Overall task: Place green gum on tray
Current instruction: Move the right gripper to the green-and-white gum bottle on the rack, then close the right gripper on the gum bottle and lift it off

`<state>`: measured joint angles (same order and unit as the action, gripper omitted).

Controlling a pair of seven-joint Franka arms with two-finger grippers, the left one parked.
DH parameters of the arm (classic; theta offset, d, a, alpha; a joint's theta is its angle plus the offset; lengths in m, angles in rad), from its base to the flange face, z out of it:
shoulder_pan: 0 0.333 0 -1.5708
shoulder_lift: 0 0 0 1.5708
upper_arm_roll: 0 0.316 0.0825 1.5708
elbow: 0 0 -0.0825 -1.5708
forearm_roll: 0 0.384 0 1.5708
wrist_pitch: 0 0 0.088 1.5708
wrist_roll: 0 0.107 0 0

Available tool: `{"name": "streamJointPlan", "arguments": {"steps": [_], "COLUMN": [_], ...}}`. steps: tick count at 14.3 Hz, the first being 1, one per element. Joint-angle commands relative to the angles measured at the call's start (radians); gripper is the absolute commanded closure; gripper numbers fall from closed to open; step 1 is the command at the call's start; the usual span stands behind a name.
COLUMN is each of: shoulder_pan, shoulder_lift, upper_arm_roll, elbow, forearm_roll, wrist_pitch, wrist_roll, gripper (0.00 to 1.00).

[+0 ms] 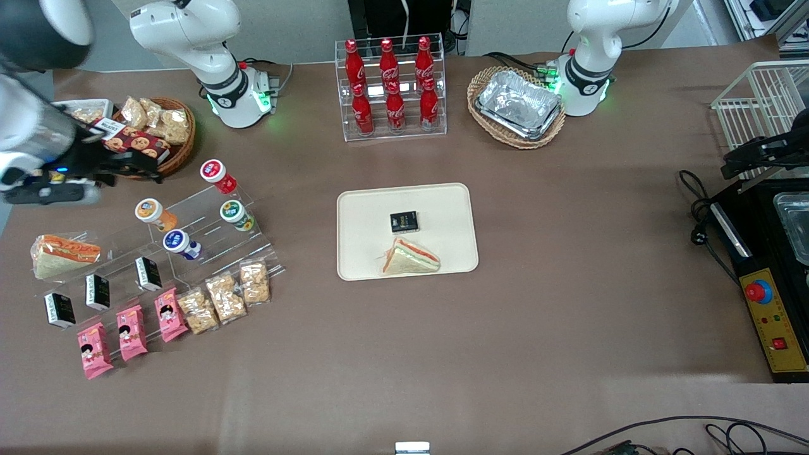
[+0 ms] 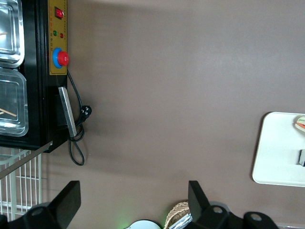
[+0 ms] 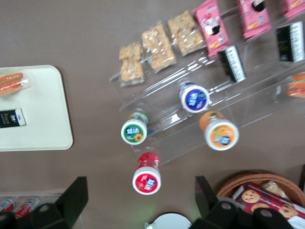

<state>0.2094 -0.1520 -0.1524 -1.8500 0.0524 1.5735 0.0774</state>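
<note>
My right gripper takes hold of the green gum by its white-rimmed lid next, to place it on the tray.
The green gum is a small round bottle with a green label on its white-rimmed lid. It stands on a clear stepped display stand, and also shows in the right wrist view. The cream tray lies mid-table, holding a wrapped sandwich and a small black box. It also shows in the right wrist view. My right gripper hovers high above the stand's end, farther from the front camera than the green gum. It is open and empty, with the red-lidded bottle below between its fingers.
On the stand are also blue-lidded and orange-lidded bottles, black boxes, pink packs and snack bags. A wicker basket of cookies is beside the gripper. A cola rack and a foil-tray basket stand farther from the front camera.
</note>
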Motion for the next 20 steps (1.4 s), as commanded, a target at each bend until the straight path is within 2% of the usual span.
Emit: {"name": "streamJointPlan", "arguments": {"steps": [1, 5, 20], "shoulder_pan": [0.027, 0.047, 0.107], "shoulder_lift": [-0.07, -0.097, 0.04], "upper_arm_roll": [0.024, 0.027, 0.027], "elbow": [-0.19, -0.391, -0.66], "forearm_roll": [-0.022, -0.022, -0.022], "wrist_pitch": [0.121, 0.342, 0.787], "wrist_roll": [0.038, 0.016, -0.019], "gripper": [0.0, 0.0, 0.0]}}
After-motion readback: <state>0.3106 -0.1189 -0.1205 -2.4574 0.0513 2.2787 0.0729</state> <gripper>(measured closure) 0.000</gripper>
